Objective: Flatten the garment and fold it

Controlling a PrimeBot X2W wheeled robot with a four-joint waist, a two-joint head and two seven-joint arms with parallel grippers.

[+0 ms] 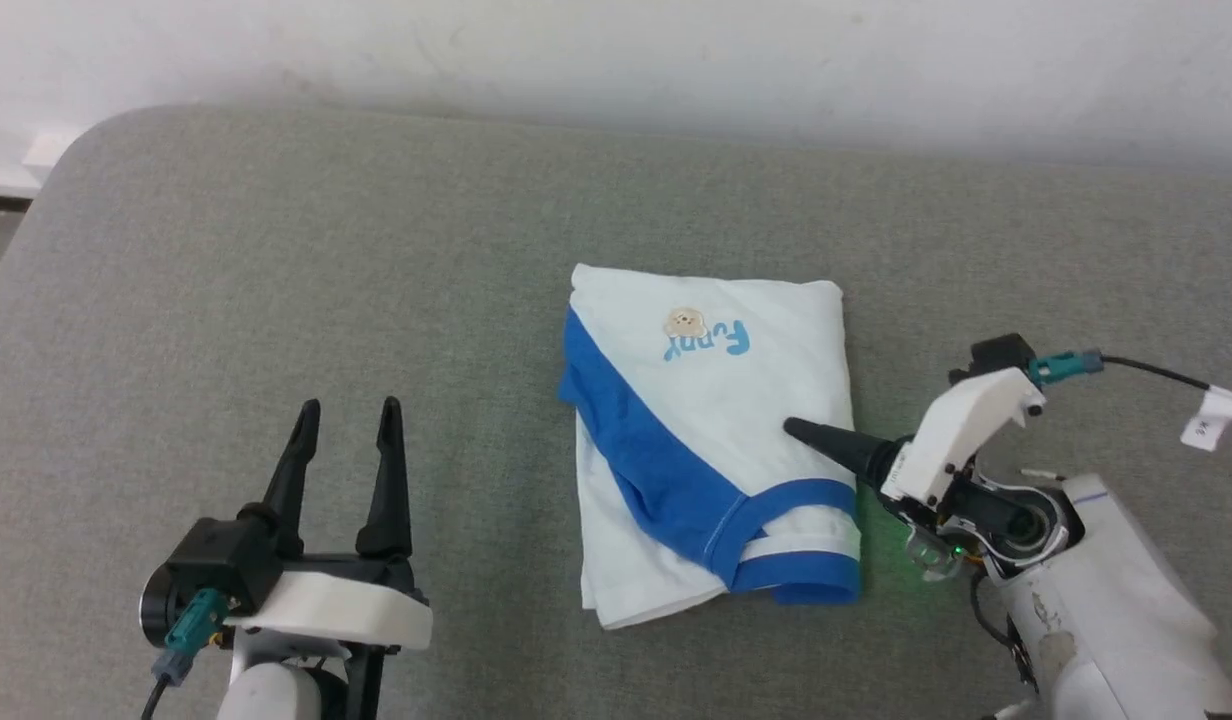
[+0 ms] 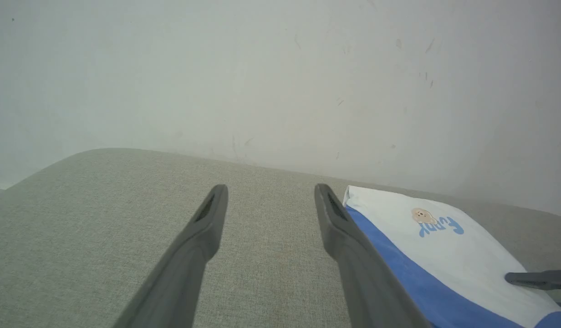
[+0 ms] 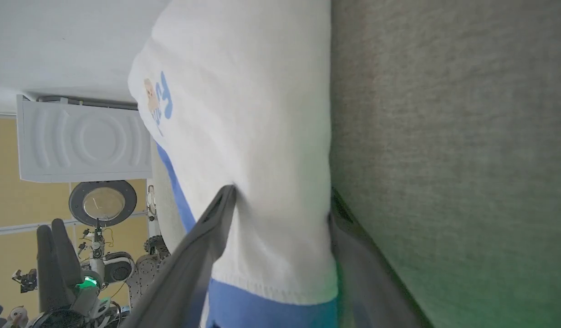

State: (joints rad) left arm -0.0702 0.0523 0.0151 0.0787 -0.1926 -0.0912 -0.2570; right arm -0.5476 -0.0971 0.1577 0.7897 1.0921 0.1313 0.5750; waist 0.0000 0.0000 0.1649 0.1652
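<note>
The robot's right gripper will next grab the folded garment by its white folded edge beside the blue cuff, to move the garment as one bundle.
The garment lies folded into a neat rectangle on the grey padded surface. It is white, with a blue band running diagonally across it and a small cartoon print near its far edge. My right gripper reaches in from the right and stands open astride the garment's right edge. One dark finger rests on top of the cloth; the other is hidden beneath it. In the right wrist view the white cloth sits between the spread fingers. My left gripper stands open and empty, well to the left of the garment.
A white wall runs along the far edge of the surface, whose rounded corner is at the far left. A cable with a white tag trails from my right wrist. Other equipment stands in the room beyond.
</note>
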